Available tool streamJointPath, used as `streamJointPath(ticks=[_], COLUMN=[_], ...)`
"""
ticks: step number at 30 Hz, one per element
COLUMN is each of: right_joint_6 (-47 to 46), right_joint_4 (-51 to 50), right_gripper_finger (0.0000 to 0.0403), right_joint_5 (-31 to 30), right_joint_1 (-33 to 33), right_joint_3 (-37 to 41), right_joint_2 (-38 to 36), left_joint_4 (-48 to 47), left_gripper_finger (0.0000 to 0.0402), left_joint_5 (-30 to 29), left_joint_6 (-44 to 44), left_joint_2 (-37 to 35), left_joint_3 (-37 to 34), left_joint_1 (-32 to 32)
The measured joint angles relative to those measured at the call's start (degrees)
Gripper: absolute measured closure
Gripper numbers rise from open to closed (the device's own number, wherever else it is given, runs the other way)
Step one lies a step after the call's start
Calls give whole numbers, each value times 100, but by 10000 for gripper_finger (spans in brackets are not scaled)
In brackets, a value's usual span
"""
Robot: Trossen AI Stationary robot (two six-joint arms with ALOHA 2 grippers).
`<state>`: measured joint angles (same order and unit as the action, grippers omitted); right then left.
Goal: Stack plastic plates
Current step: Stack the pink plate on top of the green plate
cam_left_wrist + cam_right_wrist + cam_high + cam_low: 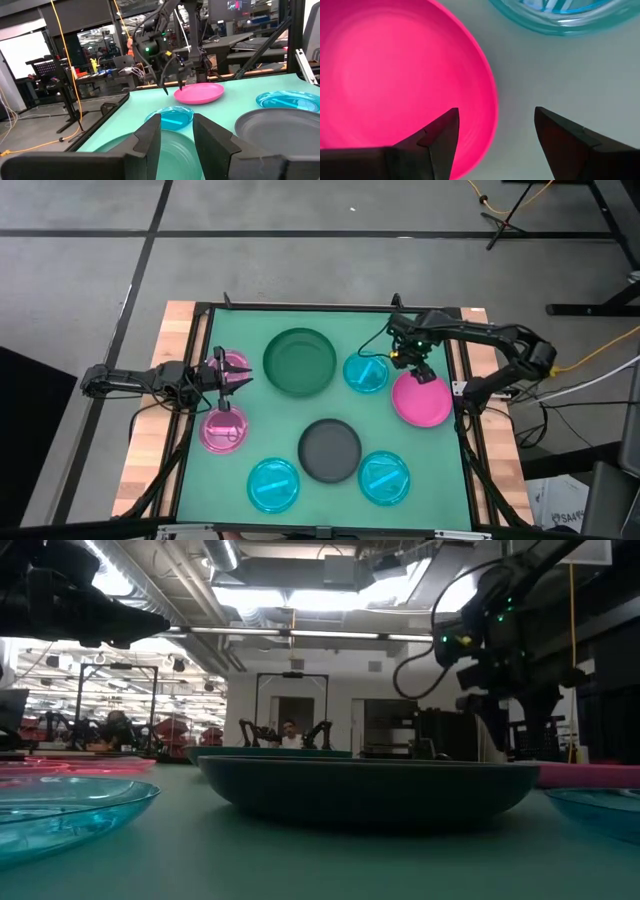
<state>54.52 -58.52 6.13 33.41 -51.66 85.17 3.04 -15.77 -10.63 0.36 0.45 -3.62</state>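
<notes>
I should stack the pink plate onto the dark green plate, so next I need to grab the pink plate by its rim (493,115) with my right gripper.
My right gripper (419,370) (495,117) points down, open, over the far left rim of a pink plate (424,404) (395,75) that lies flat on the green mat. One finger stands over the plate's inside and the other over the mat outside, with the rim (492,100) between them, untouched. A cyan plate (366,372) lies just to its left. My left gripper (238,376) (176,125) waits level and open at the left edge, above another pink plate (232,364).
A large dark green plate (300,362) sits at the far middle and a dark grey plate (330,450) at the near middle. Two cyan plates (273,485) (384,477) lie near the front edge, and a pink plate (223,430) lies at the left.
</notes>
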Motion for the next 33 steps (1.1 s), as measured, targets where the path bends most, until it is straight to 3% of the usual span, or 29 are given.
streamJointPath(ticks=[27,33], right_joint_6=[0,0], right_joint_4=[210,254], right_gripper_finger=[155,194], right_joint_5=[-94,-97], right_joint_1=[-1,0], right_joint_3=[-13,-13], right_joint_2=[1148,1152], left_joint_4=[1,1], left_gripper_finger=[295,295], left_joint_5=[0,0], left_joint_6=[2,3], left_joint_2=[0,-1], left_joint_3=[-2,-1], left_joint_1=[1,0])
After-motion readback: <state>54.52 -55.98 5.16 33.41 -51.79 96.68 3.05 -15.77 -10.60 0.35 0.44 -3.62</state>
